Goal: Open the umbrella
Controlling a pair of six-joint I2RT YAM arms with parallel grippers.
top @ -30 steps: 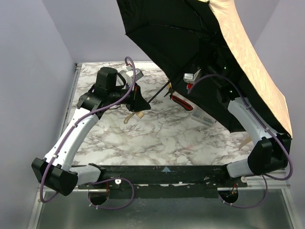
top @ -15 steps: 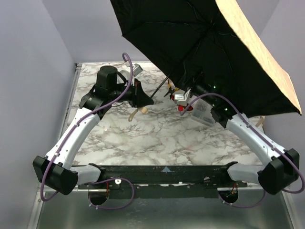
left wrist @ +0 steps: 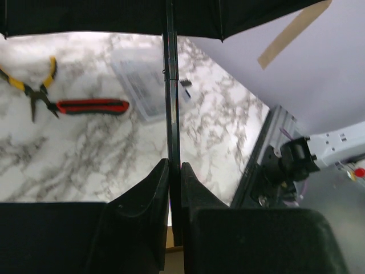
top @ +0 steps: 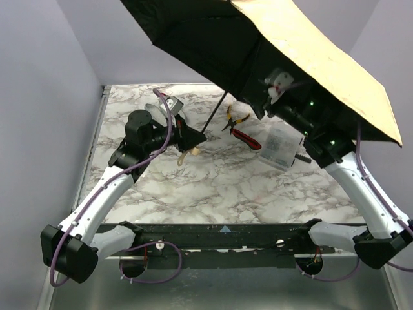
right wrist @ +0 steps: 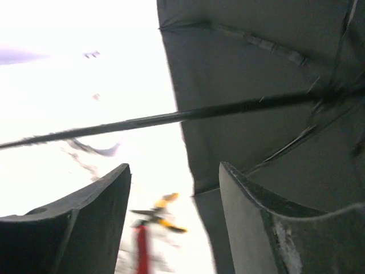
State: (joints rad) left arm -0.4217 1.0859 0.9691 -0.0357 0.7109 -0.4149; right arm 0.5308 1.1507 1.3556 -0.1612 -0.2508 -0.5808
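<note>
The robot has to set the open umbrella point(top: 193, 39) upright, so its right gripper should next grab the umbrella's thin stem under the canopy and leave the left gripper free.
The umbrella point(top: 193, 39) stands open above the table, with black lining below and peach fabric point(top: 316, 55) on top. Its thin black shaft point(top: 213, 115) slants down to my left gripper point(top: 193, 137), which is shut on it just above the tan handle point(top: 188, 154). In the left wrist view the shaft point(left wrist: 170, 85) runs straight up from between the pressed jaws of my left gripper point(left wrist: 175, 165). My right arm's wrist point(top: 290, 106) reaches up under the canopy. My right gripper point(right wrist: 174, 171) is open and holds nothing. The shaft point(right wrist: 171, 118) crosses beyond its fingertips, beside the black lining point(right wrist: 256, 68).
Yellow-handled pliers point(top: 240, 132) lie on the marble table point(top: 213, 184) under the canopy. A clear plastic box point(top: 279, 147) sits to their right. Lavender walls close in on the left, back and right. A metal rail point(top: 97, 139) runs along the table's left edge.
The canopy has swung up and to the left, showing more peach fabric. My right arm dipped toward the pliers, then rose under the canopy. My left gripper kept its hold on the shaft.
</note>
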